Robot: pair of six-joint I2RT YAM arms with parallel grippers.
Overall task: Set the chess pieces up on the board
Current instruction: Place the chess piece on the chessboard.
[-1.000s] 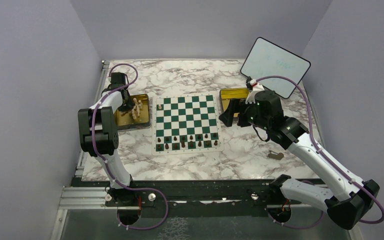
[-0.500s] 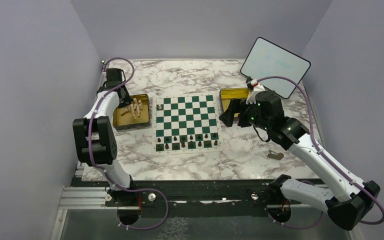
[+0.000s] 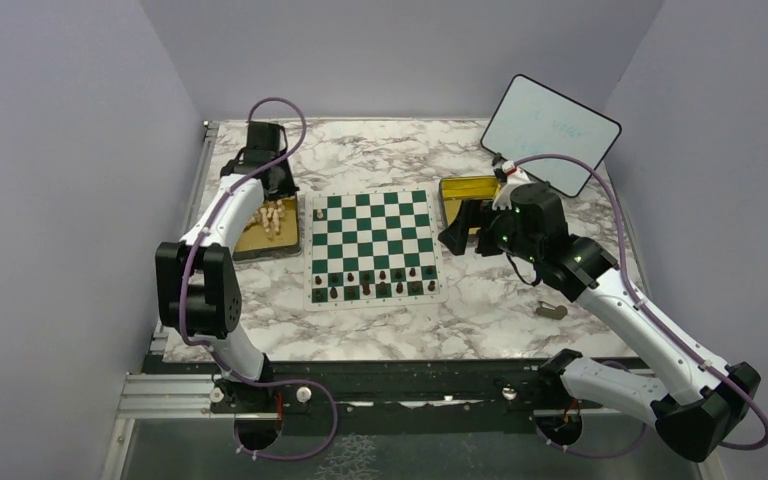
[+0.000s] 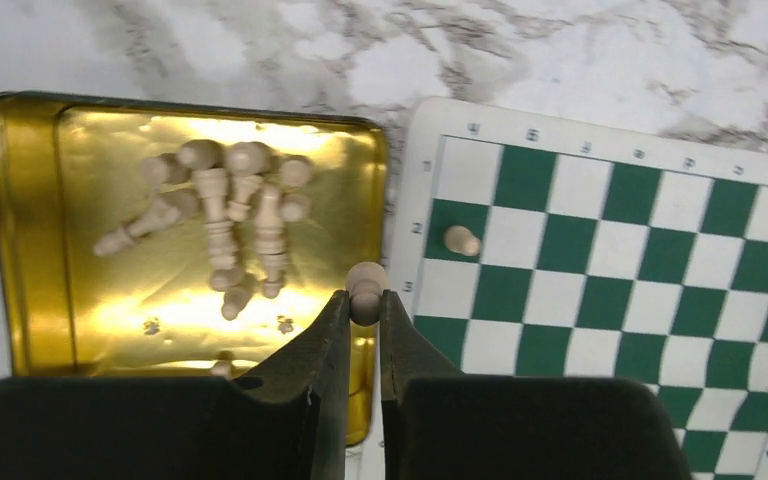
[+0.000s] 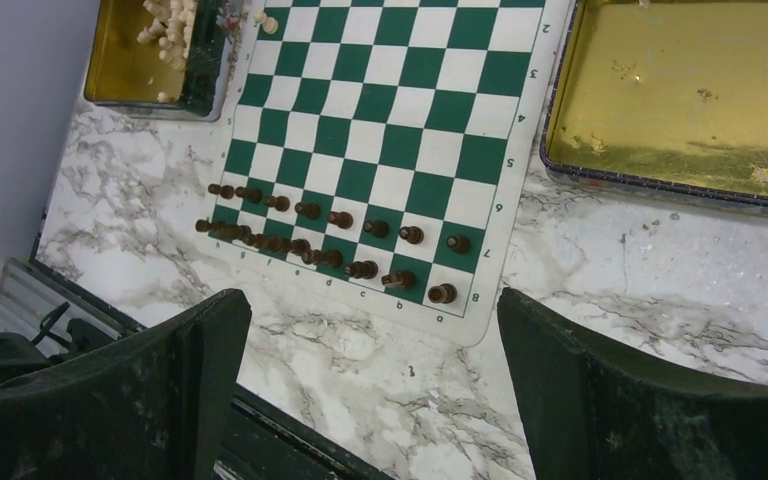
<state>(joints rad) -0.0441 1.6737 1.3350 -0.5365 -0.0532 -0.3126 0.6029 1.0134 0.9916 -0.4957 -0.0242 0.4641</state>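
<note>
The cream pawn would drop by the tray's rim if released now, so it should stay in my left gripper until it reaches the board's white square beside the other cream pawn. I need to move it about 9 cm to the right and lower it about 10 cm first, then let go.
The green and white board [image 3: 372, 245] lies mid-table. Dark brown pieces [image 3: 375, 283] fill its two near rows; they also show in the right wrist view [image 5: 340, 235]. One cream piece [image 4: 460, 240] stands on a green square near the board's far left corner [image 3: 318, 214]. My left gripper [image 4: 364, 308] is shut on a cream pawn [image 4: 365, 285], held above the gap between the left gold tray [image 4: 30, 230] and the board [image 4: 610, 260]. Several cream pieces [image 4: 225, 215] lie in that tray. My right gripper [image 5: 370, 340] is open and empty, above the table right of the board.
A second gold tray [image 3: 465, 200] sits right of the board, holding no pieces in the right wrist view [image 5: 680, 90]. A white tablet [image 3: 550, 130] leans at the back right. A small tan object [image 3: 552, 310] lies on the marble near the right arm.
My left arm has swung from over the left tray toward the far left of the board, carrying a cream pawn. The right arm has not moved.
</note>
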